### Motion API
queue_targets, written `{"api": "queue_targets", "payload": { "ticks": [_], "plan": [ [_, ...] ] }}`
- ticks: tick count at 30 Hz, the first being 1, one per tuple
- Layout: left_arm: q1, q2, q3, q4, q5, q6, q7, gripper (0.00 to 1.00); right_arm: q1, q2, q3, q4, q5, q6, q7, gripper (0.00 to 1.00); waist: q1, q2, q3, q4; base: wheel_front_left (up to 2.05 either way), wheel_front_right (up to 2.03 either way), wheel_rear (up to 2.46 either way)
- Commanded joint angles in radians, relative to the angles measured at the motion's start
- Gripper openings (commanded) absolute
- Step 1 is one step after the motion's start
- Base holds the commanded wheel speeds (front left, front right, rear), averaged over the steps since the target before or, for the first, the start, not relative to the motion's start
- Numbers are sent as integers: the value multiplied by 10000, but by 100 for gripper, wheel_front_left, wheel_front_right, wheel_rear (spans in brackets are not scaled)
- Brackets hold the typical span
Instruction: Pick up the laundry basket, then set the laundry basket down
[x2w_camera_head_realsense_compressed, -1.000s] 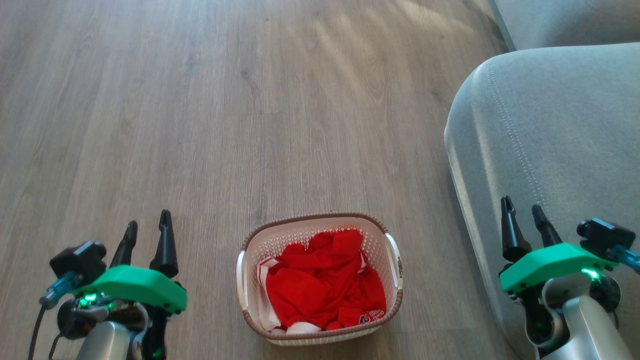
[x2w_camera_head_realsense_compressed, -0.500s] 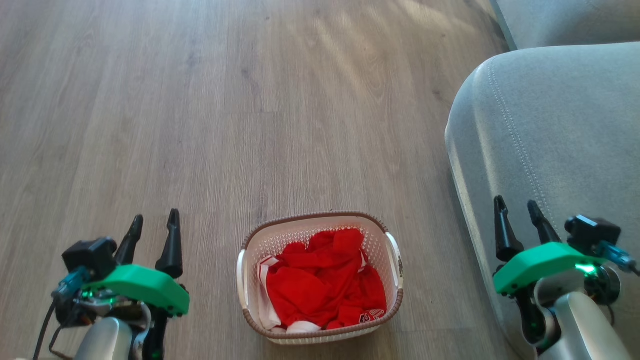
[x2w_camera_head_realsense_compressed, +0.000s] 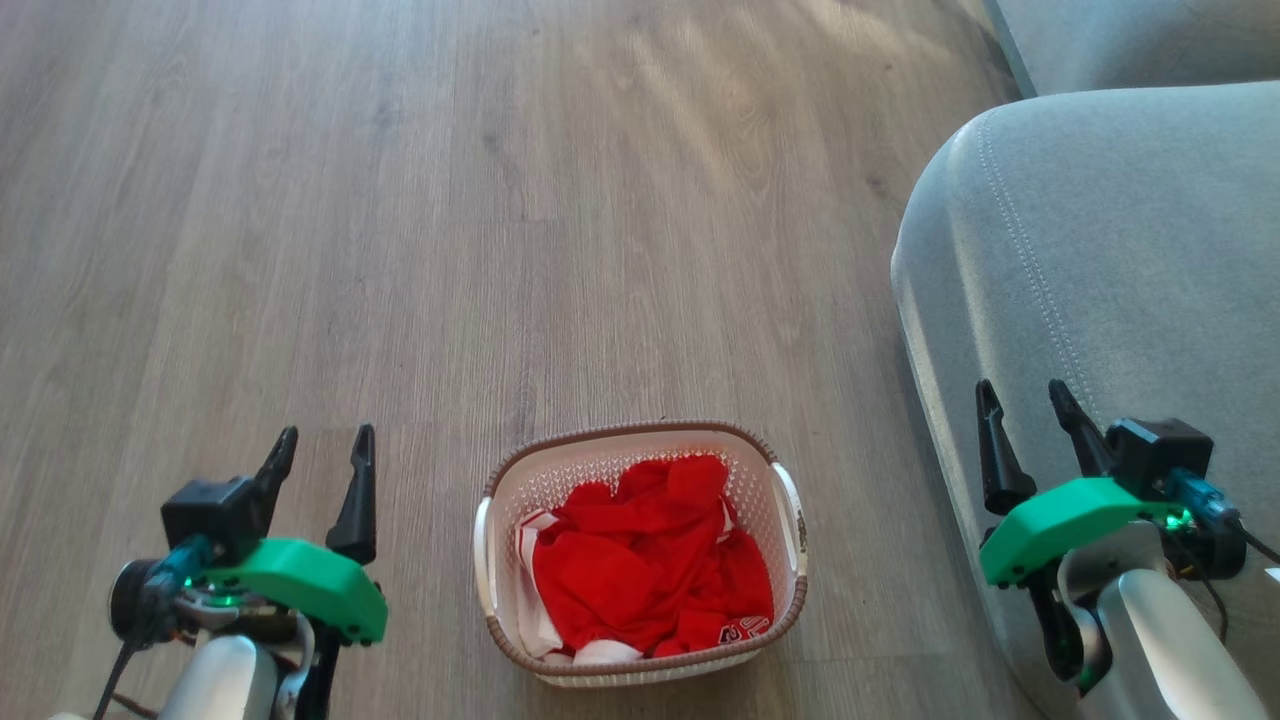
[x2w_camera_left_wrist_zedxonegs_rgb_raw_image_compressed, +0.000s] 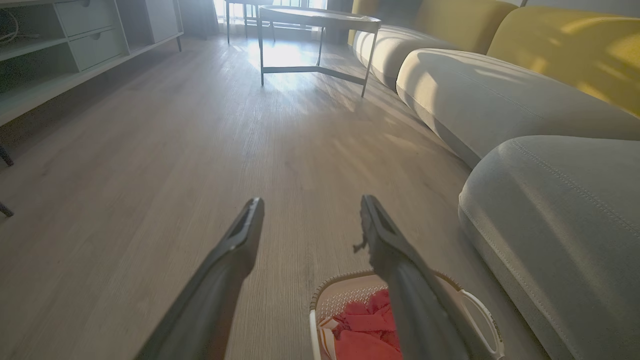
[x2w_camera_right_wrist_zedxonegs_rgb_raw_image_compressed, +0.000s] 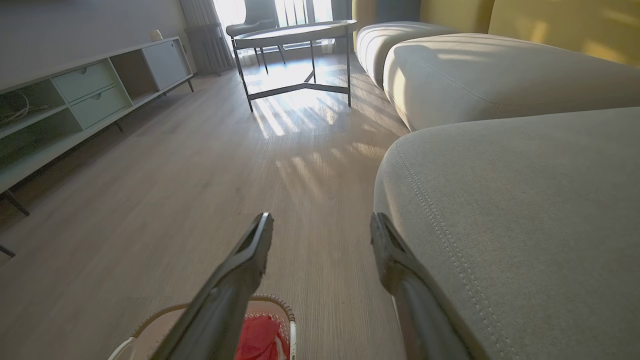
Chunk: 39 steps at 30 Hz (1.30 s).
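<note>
The laundry basket is far wider than the open fingers, so the robot's left gripper should next grip it by the narrow white handle away from the sofa.
The laundry basket (x2w_camera_head_realsense_compressed: 600, 470) stands on the wooden floor at the bottom middle of the head view, white and perforated with a brown woven rim and a white handle on each side, full of red cloth (x2w_camera_head_realsense_compressed: 645, 565). My left gripper (x2w_camera_head_realsense_compressed: 324, 443) hovers open to the basket's left, nothing between its fingers. My right gripper (x2w_camera_head_realsense_compressed: 1024, 393) is open to the basket's right, in front of the sofa. The basket's far rim (x2w_camera_left_wrist_zedxonegs_rgb_raw_image_compressed: 345, 277) shows at the bottom of the left wrist view behind my open left gripper (x2w_camera_left_wrist_zedxonegs_rgb_raw_image_compressed: 310, 204). The right wrist view has my open right gripper (x2w_camera_right_wrist_zedxonegs_rgb_raw_image_compressed: 322, 220) to the right of the basket (x2w_camera_right_wrist_zedxonegs_rgb_raw_image_compressed: 277, 302).
A grey sofa (x2w_camera_head_realsense_compressed: 1090, 250) fills the right side, close to my right arm. A low round table (x2w_camera_right_wrist_zedxonegs_rgb_raw_image_compressed: 295, 32) stands farther off near the window. A pale sideboard (x2w_camera_right_wrist_zedxonegs_rgb_raw_image_compressed: 75, 95) lines the left wall. Wooden floor (x2w_camera_head_realsense_compressed: 400, 200) stretches ahead.
Both grippers have shifted inward toward the basket, the left one to the right and slightly lower, the right one to the left and slightly higher. The basket has stayed where it was.
</note>
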Motion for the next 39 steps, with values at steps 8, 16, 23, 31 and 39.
{"api": "queue_targets", "payload": {
  "ticks": [8,16,23,31,39],
  "plan": [
    [-739,282,199,-174,883,226,-295,100,-654,-340,406,-131,-777,-15,-380,100,0,0,-18,14,0,0,0],
    [-750,269,239,-19,785,302,-176,100,-663,-365,437,-63,-636,-15,-414,100,0,0,-8,8,0,0,0],
    [-754,265,287,65,620,371,-151,100,-640,-347,438,-33,-414,-15,-414,100,0,0,4,-11,0,0,0],
    [-758,268,279,143,511,435,-190,100,-599,-376,442,-86,-234,-15,-414,100,0,0,-11,-9,0,0,0],
    [-807,286,231,175,466,483,-261,100,-617,-425,480,-117,-219,-15,-414,100,0,0,41,4,0,0,0]
  ]
}}
